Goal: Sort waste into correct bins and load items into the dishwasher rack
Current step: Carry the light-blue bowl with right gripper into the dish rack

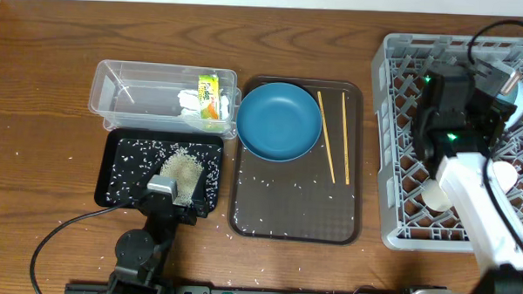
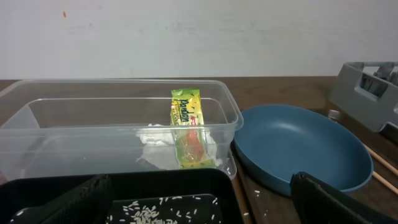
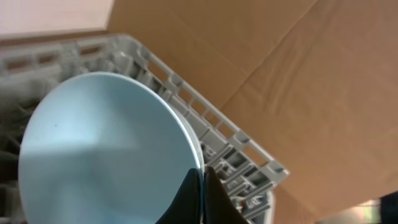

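Note:
The light-blue bowl (image 1: pixel 518 99) is hanging above the rack's top edge (image 1: pixel 440 37). My right gripper should keep holding it and move about 7 cm outward and about 6 cm down first, then let go once the bowl's lower edge settles among the pegs.
My right gripper (image 3: pixel 202 186) is shut on the rim of the light-blue bowl (image 3: pixel 106 143), held on edge above the grey dishwasher rack (image 3: pixel 236 149); overhead it is at the rack's far right (image 1: pixel 499 85). Two cups (image 1: pixel 436 197) (image 1: pixel 503 175) sit in the rack (image 1: pixel 400 169). My left gripper (image 2: pixel 205 205) is open and empty over the black tray (image 2: pixel 168 180), which holds rice (image 1: pixel 182 170). The clear tub (image 1: pixel 124 98) holds the snack wrapper (image 2: pixel 188 124) and tissue (image 2: pixel 155 140). The blue plate (image 1: pixel 280 121) and two chopsticks (image 1: pixel 325 136) lie on the brown tray (image 1: pixel 294 209).
Stray rice grains lie on the brown tray and on the table around the black tray. The left arm's cable (image 1: pixel 58 236) runs along the table's front left. Brown cardboard (image 3: pixel 311 74) stands beyond the rack's far side.

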Controlling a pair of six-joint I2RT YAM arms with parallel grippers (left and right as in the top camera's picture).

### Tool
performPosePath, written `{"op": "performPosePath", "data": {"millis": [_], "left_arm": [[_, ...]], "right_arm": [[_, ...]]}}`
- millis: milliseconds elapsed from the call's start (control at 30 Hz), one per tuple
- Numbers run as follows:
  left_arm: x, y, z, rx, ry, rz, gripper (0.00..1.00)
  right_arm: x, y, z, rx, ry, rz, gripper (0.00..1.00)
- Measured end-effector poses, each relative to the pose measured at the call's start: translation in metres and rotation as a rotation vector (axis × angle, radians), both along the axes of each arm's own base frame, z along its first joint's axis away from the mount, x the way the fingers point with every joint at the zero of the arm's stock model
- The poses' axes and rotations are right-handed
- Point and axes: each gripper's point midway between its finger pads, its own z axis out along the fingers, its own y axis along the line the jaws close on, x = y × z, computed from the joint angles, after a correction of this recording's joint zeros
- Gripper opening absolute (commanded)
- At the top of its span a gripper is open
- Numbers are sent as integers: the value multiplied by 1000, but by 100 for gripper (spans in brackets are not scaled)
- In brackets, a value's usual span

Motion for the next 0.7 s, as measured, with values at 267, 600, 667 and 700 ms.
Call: {"op": "performPosePath", "data": {"millis": [267,600,667,700], "left_arm": [[0,0,0,0,0,0,93],[0,0,0,0,0,0,93],[0,0,0,0,0,0,93],[0,0,0,0,0,0,94]], "right_arm": [[19,2,-40,-75,180,-2,1],[30,11,-48,-119,229,13,1],[35,10,-46,-120,228,29,1],[37,9,-46,-120,233,39,1]]}}
